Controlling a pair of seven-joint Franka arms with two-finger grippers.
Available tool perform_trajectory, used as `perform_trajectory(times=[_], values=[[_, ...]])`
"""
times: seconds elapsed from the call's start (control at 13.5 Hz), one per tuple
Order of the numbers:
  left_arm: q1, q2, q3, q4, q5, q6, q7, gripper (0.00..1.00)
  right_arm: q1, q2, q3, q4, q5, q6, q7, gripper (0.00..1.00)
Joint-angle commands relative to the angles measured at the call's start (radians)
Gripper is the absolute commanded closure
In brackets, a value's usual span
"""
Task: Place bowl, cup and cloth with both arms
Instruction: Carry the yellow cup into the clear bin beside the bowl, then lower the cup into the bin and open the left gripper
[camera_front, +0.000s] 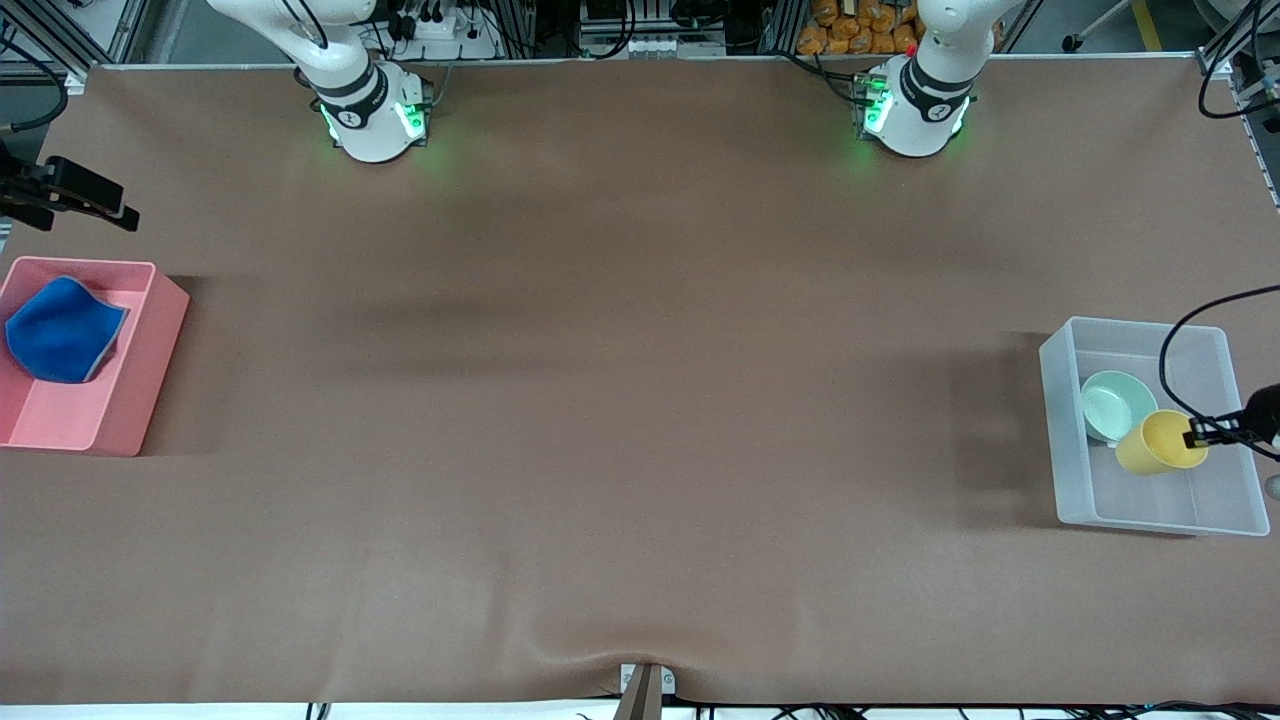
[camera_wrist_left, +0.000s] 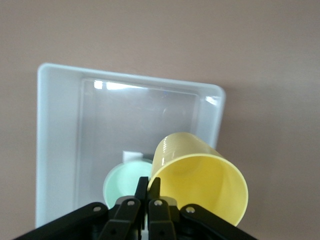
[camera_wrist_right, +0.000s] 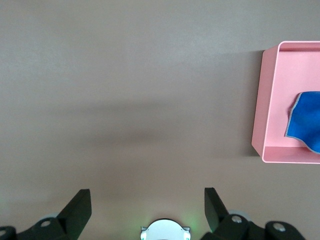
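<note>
My left gripper should keep hold of the yellow cup from here and lower it about 13 cm to the clear bin's bottom before letting go, since the cup hangs across the mint-green bowl's edge.
My left gripper (camera_front: 1205, 433) (camera_wrist_left: 148, 186) is shut on the rim of the yellow cup (camera_front: 1158, 443) (camera_wrist_left: 200, 182). It holds the cup tilted over the clear bin (camera_front: 1058, 400) (camera_wrist_left: 55, 130). The mint-green bowl (camera_front: 1112, 402) (camera_wrist_left: 122, 181) lies in that bin beside the cup. The blue cloth (camera_front: 60, 330) (camera_wrist_right: 306, 120) lies crumpled in the pink bin (camera_front: 150, 370) (camera_wrist_right: 261, 100) at the right arm's end of the table. My right gripper (camera_front: 75, 190) (camera_wrist_right: 147, 202) hangs open and holds nothing, over the bare table beside the pink bin.
A brown mat (camera_front: 640, 400) covers the table. The two arm bases (camera_front: 375, 115) (camera_front: 915, 110) stand along its edge farthest from the front camera. A small bracket (camera_front: 645, 685) sits at the nearest edge, mid-table.
</note>
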Motion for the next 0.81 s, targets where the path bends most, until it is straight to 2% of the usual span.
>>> perform_trajectory(times=[0.0, 0.74], values=[[-0.017, 0.08, 0.049, 0.073, -0.012, 0.055, 0.088, 1.0, 0.0, -0.034, -0.008, -0.029, 0.003, 0.0, -0.021, 0.0], [-0.014, 0.207, 0.06, 0.051, -0.01, 0.176, 0.142, 1.0, 0.001, -0.034, -0.007, -0.04, 0.001, 0.0, -0.021, 0.0]])
